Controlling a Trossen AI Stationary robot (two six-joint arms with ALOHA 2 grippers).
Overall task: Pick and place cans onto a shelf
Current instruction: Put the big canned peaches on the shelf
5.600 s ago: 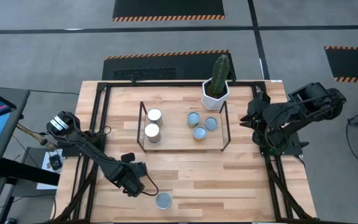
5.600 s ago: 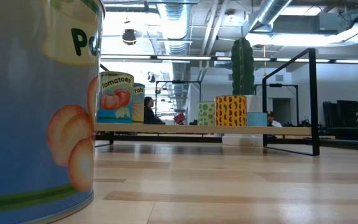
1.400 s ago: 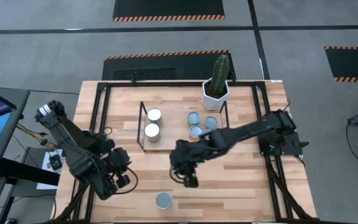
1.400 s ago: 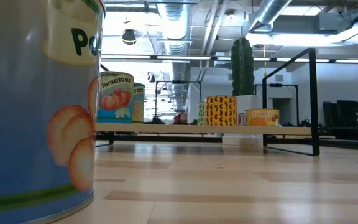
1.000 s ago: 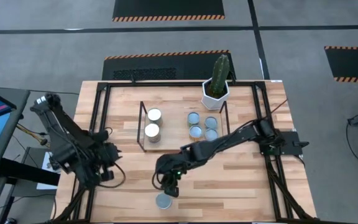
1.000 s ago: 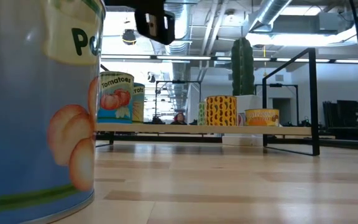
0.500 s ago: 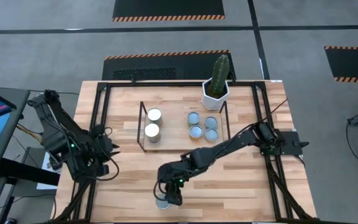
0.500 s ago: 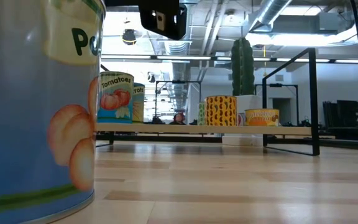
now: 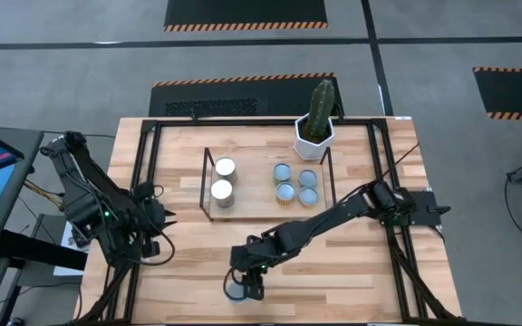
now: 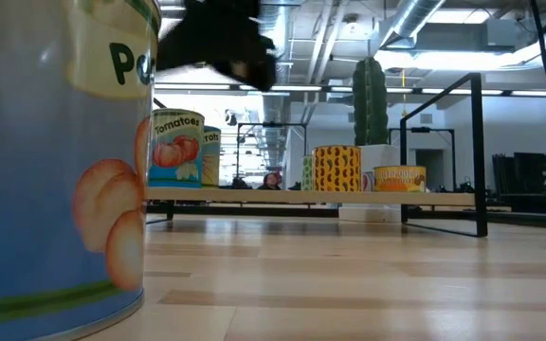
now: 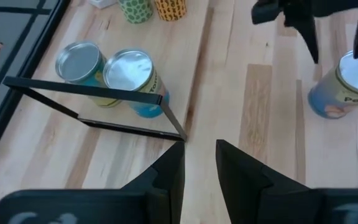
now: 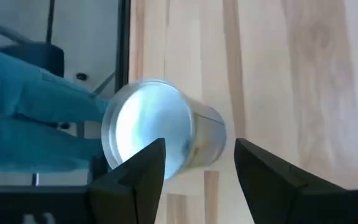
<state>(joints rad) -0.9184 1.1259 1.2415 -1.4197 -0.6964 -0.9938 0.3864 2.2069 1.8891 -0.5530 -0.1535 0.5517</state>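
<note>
The lone can needs to be placed upright on the shelf, so I need to grab the lone can's silvery top rim (image 12: 188, 127) next with my right gripper.
A lone can (image 9: 236, 292) with a silvery top and a blue label stands upright near the table's near edge. It fills the left of the low view (image 10: 55, 161). My right gripper (image 9: 244, 282) hangs open just above it, fingers pointing down; the can's top (image 12: 148, 127) shows just ahead of the fingers (image 12: 135, 171). The shelf (image 9: 265, 210), a black rod rack, stands mid-table with several cans (image 9: 223, 179) upright on its board. My left gripper (image 11: 199, 152) waits near the left edge (image 9: 155, 222), open by a narrow gap with nothing in it.
A cactus in a white hexagonal pot (image 9: 315, 134) stands behind the shelf's far right corner. Black frame rails (image 9: 148, 163) run along the table's sides. Bare wood lies between the shelf and the near edge, right of the lone can.
My right gripper has travelled toward the table's near edge and come down over the lone can. My left arm has drawn back a little toward the left edge. The group of cans at the right of the shelf has stayed at four.
</note>
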